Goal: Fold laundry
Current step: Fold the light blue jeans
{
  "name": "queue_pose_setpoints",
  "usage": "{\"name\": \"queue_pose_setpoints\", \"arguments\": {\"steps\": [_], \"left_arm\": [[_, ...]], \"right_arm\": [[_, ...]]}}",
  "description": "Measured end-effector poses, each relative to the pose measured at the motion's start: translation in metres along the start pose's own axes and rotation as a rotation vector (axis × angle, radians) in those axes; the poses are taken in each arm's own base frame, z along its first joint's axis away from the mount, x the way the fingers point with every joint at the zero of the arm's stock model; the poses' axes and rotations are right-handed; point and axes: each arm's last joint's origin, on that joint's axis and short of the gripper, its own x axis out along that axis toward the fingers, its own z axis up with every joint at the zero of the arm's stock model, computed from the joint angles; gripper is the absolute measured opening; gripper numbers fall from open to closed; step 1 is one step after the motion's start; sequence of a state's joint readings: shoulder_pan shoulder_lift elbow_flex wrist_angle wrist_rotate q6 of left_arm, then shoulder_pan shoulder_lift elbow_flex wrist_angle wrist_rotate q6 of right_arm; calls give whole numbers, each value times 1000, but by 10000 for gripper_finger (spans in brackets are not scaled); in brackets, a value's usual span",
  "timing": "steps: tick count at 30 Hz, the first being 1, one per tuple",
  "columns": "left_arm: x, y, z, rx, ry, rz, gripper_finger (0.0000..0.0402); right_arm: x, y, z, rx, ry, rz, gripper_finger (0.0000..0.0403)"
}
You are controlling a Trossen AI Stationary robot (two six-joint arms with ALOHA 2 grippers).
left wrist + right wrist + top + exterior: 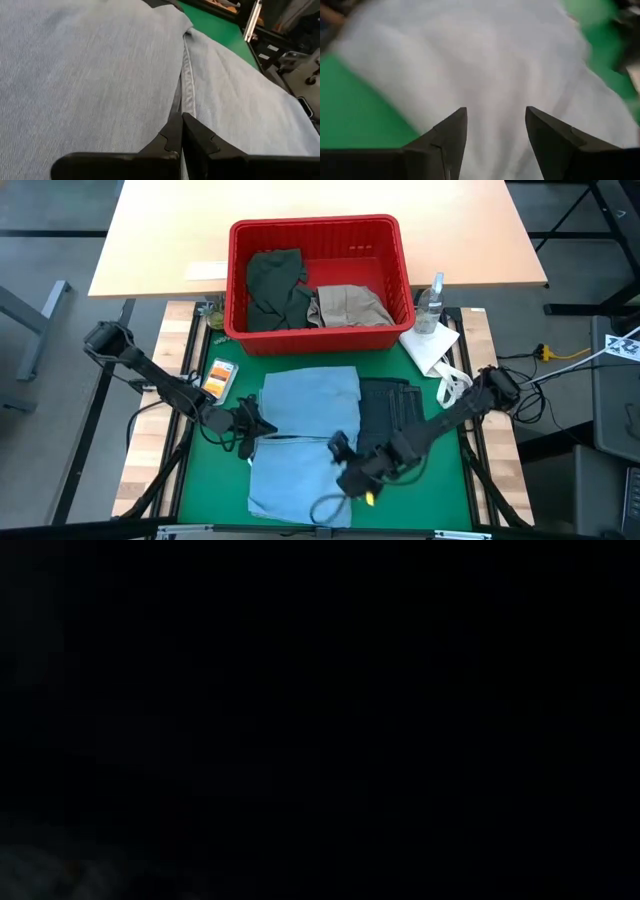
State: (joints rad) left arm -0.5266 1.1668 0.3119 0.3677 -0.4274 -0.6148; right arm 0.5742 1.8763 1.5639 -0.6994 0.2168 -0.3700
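Observation:
My right gripper should grab the light blue denim by its loose corner (343,520) next, to fold it over its own middle (300,442).
The light blue denim (305,440) lies folded flat on the green mat (200,480). The dark navy jeans (388,412) lie folded beside it toward the right. A dark olive green piece (275,285) and a beige khaki piece (347,305) lie in the red basket (315,225). My left gripper (252,428) is shut at the denim's left edge, its tips (181,122) over a seam (187,75) where two layers meet. My right gripper (345,470) hangs open above the denim (485,65), nothing between its fingers (496,125). The low view is dark. My left gripper is shut with its fingertips (175,131) right at the denim's seam (186,102), coming in low from the table's left. Whether it touches or pinches any cloth there cannot be told. The denim lies flat on the mat.
The red basket stands at the mat's far edge. A clear spray bottle (432,302) and a small white cloth (432,345) sit at the far right, and a small orange packet (220,377) at the far left. A wooden table (160,240) lies beyond.

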Motion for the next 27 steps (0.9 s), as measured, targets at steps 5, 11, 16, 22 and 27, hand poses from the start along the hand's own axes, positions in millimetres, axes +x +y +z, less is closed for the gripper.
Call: {"name": "queue_pose_setpoints", "arguments": {"steps": [5,11,16,22,27], "left_arm": [[0,0,0,22,-3,-2,2],[0,0,1,20,-4,-3,2],[0,0,1,20,-5,-3,2],[0,-1,1,16,-10,-6,2],[0,-1,1,16,-10,-5,1]], "right_arm": [[-8,38,13,-41,-46,95,202],[-17,71,22,-107,-66,103,202],[-15,85,24,-148,-46,29,202],[11,100,26,-268,-29,43,202],[26,104,25,-378,-17,37,202]]}}
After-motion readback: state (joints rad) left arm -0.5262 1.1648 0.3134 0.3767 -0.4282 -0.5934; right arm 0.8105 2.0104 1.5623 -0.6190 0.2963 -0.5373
